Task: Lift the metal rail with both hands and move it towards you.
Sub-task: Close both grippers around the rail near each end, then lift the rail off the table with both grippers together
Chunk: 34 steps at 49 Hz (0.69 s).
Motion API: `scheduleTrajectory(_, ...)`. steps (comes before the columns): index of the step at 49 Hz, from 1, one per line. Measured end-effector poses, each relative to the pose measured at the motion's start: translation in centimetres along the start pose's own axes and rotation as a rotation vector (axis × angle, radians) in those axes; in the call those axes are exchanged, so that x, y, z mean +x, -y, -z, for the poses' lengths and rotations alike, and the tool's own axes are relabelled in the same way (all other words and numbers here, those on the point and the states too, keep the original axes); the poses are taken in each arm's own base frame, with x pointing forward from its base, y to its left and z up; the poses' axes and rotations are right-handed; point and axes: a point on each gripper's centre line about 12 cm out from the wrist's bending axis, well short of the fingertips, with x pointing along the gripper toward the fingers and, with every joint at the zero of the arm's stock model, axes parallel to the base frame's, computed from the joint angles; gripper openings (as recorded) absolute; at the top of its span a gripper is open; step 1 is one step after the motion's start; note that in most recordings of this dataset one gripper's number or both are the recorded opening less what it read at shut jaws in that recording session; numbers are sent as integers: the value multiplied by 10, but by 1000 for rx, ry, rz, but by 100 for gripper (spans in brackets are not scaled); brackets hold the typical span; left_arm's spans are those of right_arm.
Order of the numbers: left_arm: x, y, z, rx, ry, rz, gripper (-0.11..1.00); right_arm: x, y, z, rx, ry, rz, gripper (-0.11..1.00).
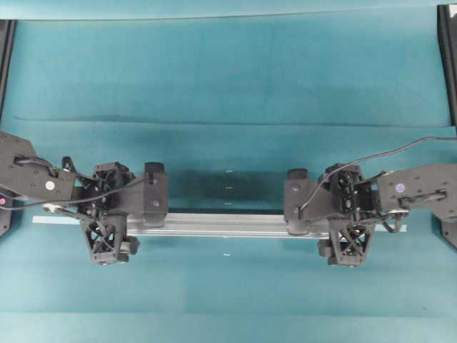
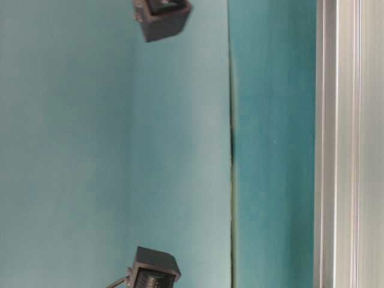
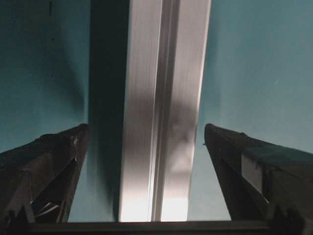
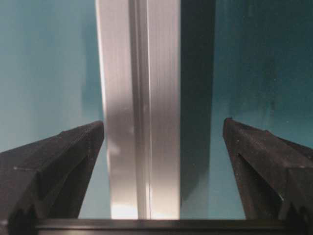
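Note:
The right gripper needs to close on the metal rail (image 1: 228,224). Its fingers reach down on both sides of the grooved rail (image 1: 298,234), so they would hold the rail if they closed now.
The metal rail (image 1: 228,224) is a long silver grooved bar lying across the teal table, left to right. My left gripper (image 1: 107,213) is open and straddles the rail near its left end, one lattice finger on each side. My right gripper (image 1: 348,214) is open and straddles it near its right end. In the left wrist view the rail (image 3: 161,107) runs between the fingertips (image 3: 222,142) with gaps on both sides of my gripper (image 3: 145,129). In the right wrist view the rail (image 4: 139,98) sits left of centre in my gripper (image 4: 164,125), touching neither finger.
The rail also shows at the right edge of the table-level view (image 2: 342,144), with black arm parts above (image 2: 162,15) and below (image 2: 153,270). Black frame posts (image 1: 448,57) stand at the table's back corners. A cloth seam (image 1: 228,120) crosses the table behind the arms.

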Motion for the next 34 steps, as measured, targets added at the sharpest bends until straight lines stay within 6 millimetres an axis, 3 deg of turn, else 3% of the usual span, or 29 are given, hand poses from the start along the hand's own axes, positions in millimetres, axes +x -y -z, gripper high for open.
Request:
scheduleTrajectory(25,2,1,-1,-2,15,3,97,3,0,1,5,-3,1,98)
scheduleTrajectory(29,2,2,-2,1,25,7,90,3,0,1,9,-5,0,93)
scheduleTrajectory(34,2,5,-3,8,35,12,67,4,0,2,24,-8,-1,73)
